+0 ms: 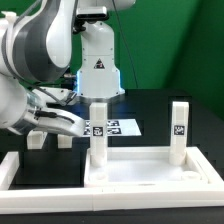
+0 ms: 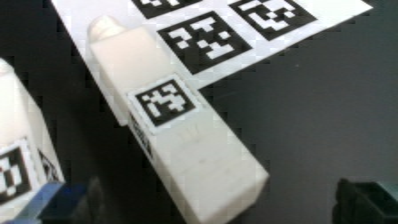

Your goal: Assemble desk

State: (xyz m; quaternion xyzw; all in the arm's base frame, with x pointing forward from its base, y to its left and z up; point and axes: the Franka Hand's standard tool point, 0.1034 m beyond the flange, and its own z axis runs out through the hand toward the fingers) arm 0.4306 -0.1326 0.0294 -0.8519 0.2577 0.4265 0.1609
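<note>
My gripper grabs the tagged leg by its plain blunt end (image 2: 217,184) next, which leaves the leg's narrow tip free for the desk panel.
The desk panel (image 1: 150,168), white and rimmed, lies at the front of the black table. Two leg posts stand upright in it, one (image 1: 98,130) at the exterior view's left and one (image 1: 178,128) at its right. My gripper (image 1: 62,128) hangs low over two loose legs (image 1: 65,140) lying on the table. In the wrist view a tagged leg (image 2: 178,120) lies between my open fingers (image 2: 370,200), with gaps on both sides of it. Its far tip reaches the marker board (image 2: 231,35). A second loose leg (image 2: 15,140) lies beside it.
The marker board (image 1: 115,127) lies flat behind the upright left leg. White border bars (image 1: 10,172) run along the exterior view's left and front edges. The robot's base (image 1: 98,60) stands at the back.
</note>
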